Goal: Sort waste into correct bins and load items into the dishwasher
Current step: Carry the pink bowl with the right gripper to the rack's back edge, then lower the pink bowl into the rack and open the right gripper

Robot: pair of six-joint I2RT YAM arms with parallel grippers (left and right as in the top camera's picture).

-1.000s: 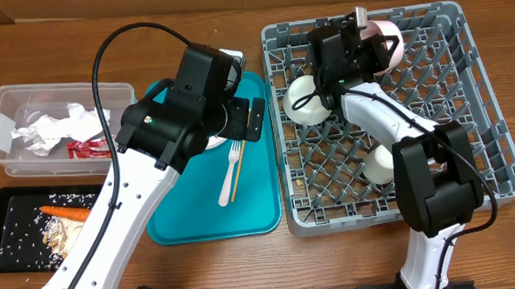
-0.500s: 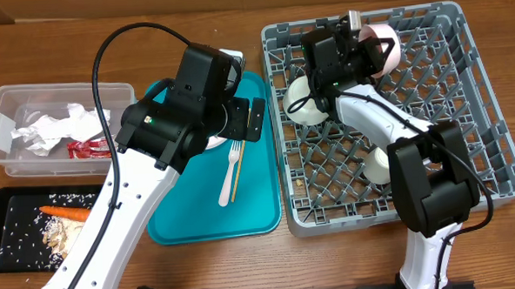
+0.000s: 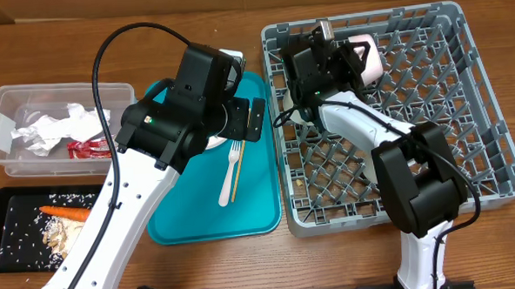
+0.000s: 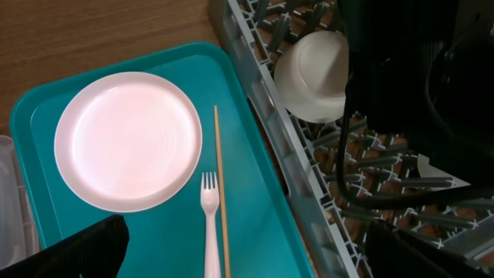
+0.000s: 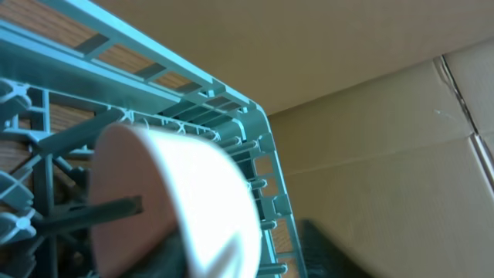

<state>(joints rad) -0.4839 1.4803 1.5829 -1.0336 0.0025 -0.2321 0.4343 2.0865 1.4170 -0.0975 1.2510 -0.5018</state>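
The pink bowl [image 3: 363,51] [image 5: 208,224] is already down among the rack's prongs, so my right gripper should next let go of the pink bowl and move away from it.
A pink bowl [image 3: 366,58] lies on its side among the pegs at the back of the grey dishwasher rack [image 3: 495,165]. My right gripper [image 3: 351,58] is around it with the jaws parted. In the right wrist view the pink bowl rests by one finger, and a gap shows to the other finger [image 5: 340,247]. My left gripper [image 4: 247,259] hangs open over the teal tray [image 4: 255,177], above a pale pink plate [image 4: 127,139], a white fork [image 4: 210,224] and a wooden chopstick [image 4: 219,177]. A white bowl [image 4: 312,66] sits in the rack's left side.
At the far left a clear tub [image 3: 3,129] holds napkins [image 3: 52,127] and a red wrapper [image 3: 88,148]. A black tray [image 3: 9,247] in front of it holds a carrot [image 3: 64,211] and food scraps [image 3: 65,229]. Cardboard stands behind the rack.
My right gripper has swung left along the rack's back row with the pink bowl, and its jaws have come apart. The left arm has not moved.
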